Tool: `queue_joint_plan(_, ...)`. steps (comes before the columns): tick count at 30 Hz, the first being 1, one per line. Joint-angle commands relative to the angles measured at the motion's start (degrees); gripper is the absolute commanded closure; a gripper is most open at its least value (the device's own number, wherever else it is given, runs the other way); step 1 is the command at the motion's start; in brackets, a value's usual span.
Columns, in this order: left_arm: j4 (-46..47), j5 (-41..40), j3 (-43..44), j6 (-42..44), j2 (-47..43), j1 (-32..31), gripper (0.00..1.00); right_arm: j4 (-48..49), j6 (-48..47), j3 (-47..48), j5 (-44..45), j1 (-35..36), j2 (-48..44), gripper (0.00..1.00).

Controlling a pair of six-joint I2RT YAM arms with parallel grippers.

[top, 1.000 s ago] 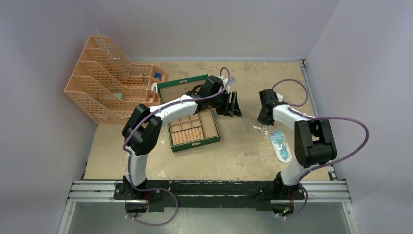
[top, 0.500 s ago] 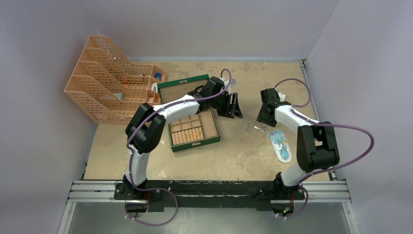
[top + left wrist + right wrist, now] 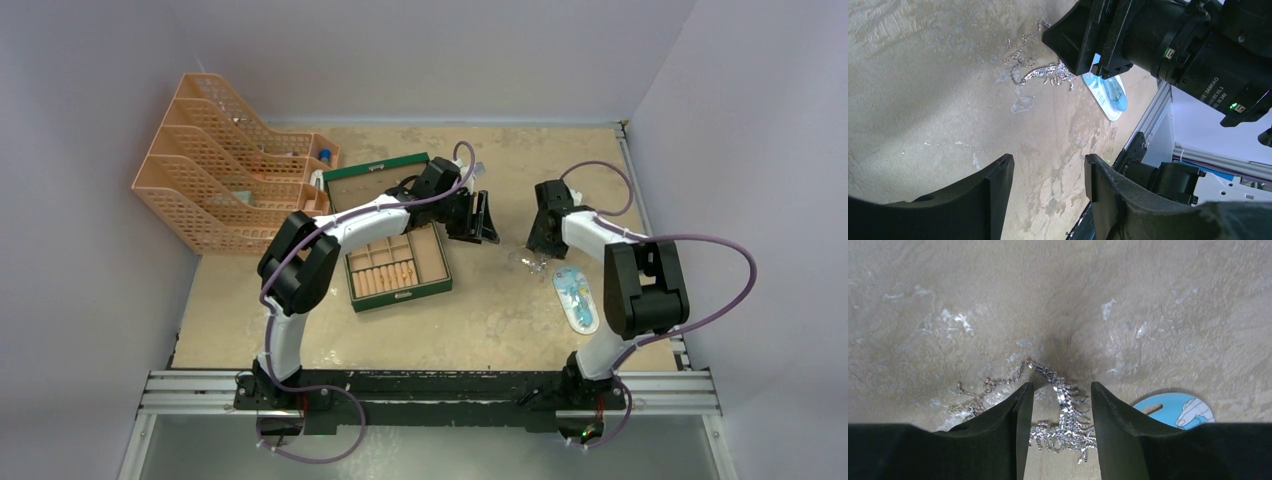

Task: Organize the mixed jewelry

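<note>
My right gripper closes on the silvery chain [image 3: 538, 265] [image 3: 1063, 394] now, since the chain runs between my fingertips low at the table.
The mixed jewelry shows as a silvery chain tangle [image 3: 1065, 415] lying on the table [image 3: 1058, 300], with a thinner chain [image 3: 980, 392] trailing to its left. My right gripper [image 3: 1060, 385] is open and low over the tangle, a finger on each side, gripping nothing. From above the tangle [image 3: 527, 262] sits just under the right gripper [image 3: 540, 243]. My left gripper [image 3: 480, 218] hovers open and empty between the green box [image 3: 362, 295] and the tangle [image 3: 1044, 75]. Tiny orange pieces [image 3: 405, 268] lie in one box compartment.
A light-blue oval packet [image 3: 577, 297] lies just right of the tangle, also in the wrist views [image 3: 1175, 410]. The box's open lid [image 3: 375, 178] stands behind it. Orange file racks [image 3: 215, 175] fill the back left. A metal rail [image 3: 430, 390] runs along the near edge.
My right gripper has gone from shut to open and moved slightly over the chain tangle, which lies on the table. The left arm has barely moved.
</note>
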Motion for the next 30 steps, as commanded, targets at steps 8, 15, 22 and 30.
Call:
queue_joint_plan(8,2.6,1.4,1.7,0.2,-1.3,-0.1,0.47,2.3,-2.2,0.2,-7.7,-1.5,1.8,0.61)
queue_joint_plan(15,2.4,1.4,1.4,0.4,-1.7,-0.1,0.47,-0.3,-0.6,-0.2,-8.1,-1.5,0.4,0.79)
queue_joint_plan(22,2.8,1.4,1.3,0.4,-1.6,-0.2,0.47,1.1,-1.8,-2.5,-7.7,-1.4,-1.1,0.78)
queue_joint_plan(30,3.0,1.3,1.0,0.4,-1.5,-0.1,0.47,-0.3,-0.9,-2.1,-3.6,0.5,0.9,0.93)
